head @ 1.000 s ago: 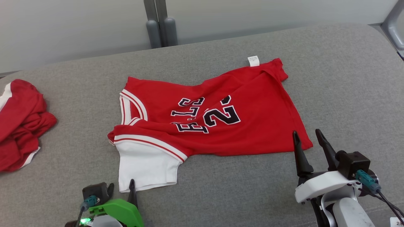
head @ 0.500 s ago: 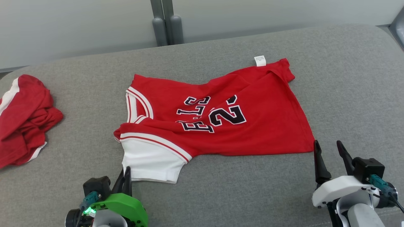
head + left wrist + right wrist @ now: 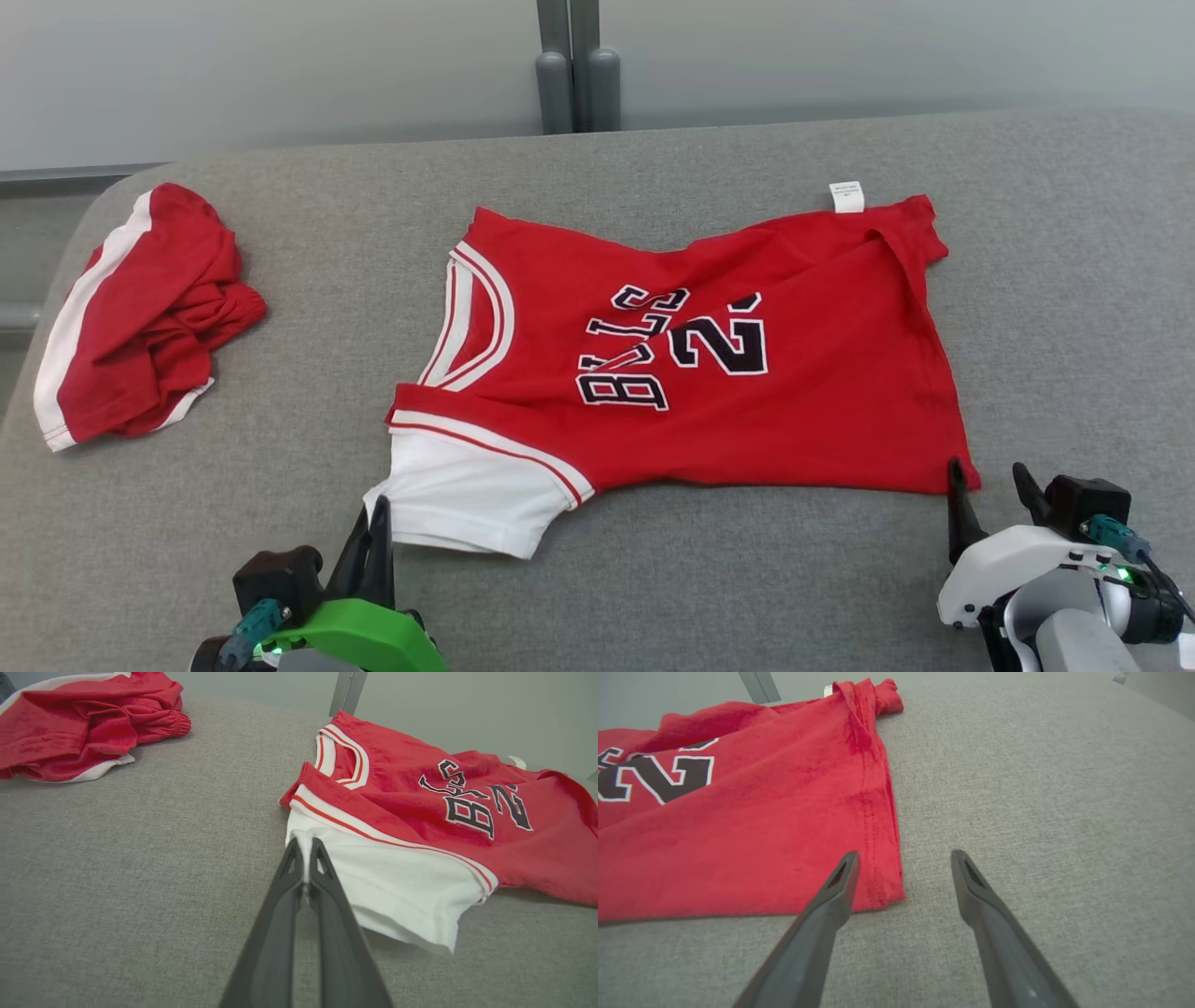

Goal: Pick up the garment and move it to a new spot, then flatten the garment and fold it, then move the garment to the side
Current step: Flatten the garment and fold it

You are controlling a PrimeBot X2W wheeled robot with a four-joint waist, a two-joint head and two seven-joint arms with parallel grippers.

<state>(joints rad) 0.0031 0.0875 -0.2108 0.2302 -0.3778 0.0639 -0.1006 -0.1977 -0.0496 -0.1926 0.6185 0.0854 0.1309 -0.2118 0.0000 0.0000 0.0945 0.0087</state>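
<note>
The jersey's red body [image 3: 829, 420] still lies creased on the grey surface. My right gripper will grab the jersey by its free hem corner [image 3: 967, 482] next.
The garment [image 3: 709, 373] is a red jersey with black lettering and a white sleeve [image 3: 467, 495], lying spread on the grey cushion [image 3: 747, 579]. My left gripper [image 3: 375, 511] is shut on the near corner of the white sleeve; in the left wrist view the white cloth [image 3: 397, 882] is pinched between the closed tips of that gripper [image 3: 305, 843]. My right gripper [image 3: 985, 471] is open at the jersey's near right hem corner. In the right wrist view the gripper [image 3: 904, 856] straddles the corner of the red hem [image 3: 878, 877], its left finger over the cloth.
A second red and white garment [image 3: 140, 317] lies crumpled at the cushion's far left, near its rounded edge. Two grey posts [image 3: 577, 84] stand behind the cushion against the wall. Bare cushion lies right of the jersey [image 3: 1041, 788].
The left gripper has closed on the white sleeve corner. The jersey's near side has been drawn out flatter, showing more lettering. The head camera has turned, shifting the whole picture right.
</note>
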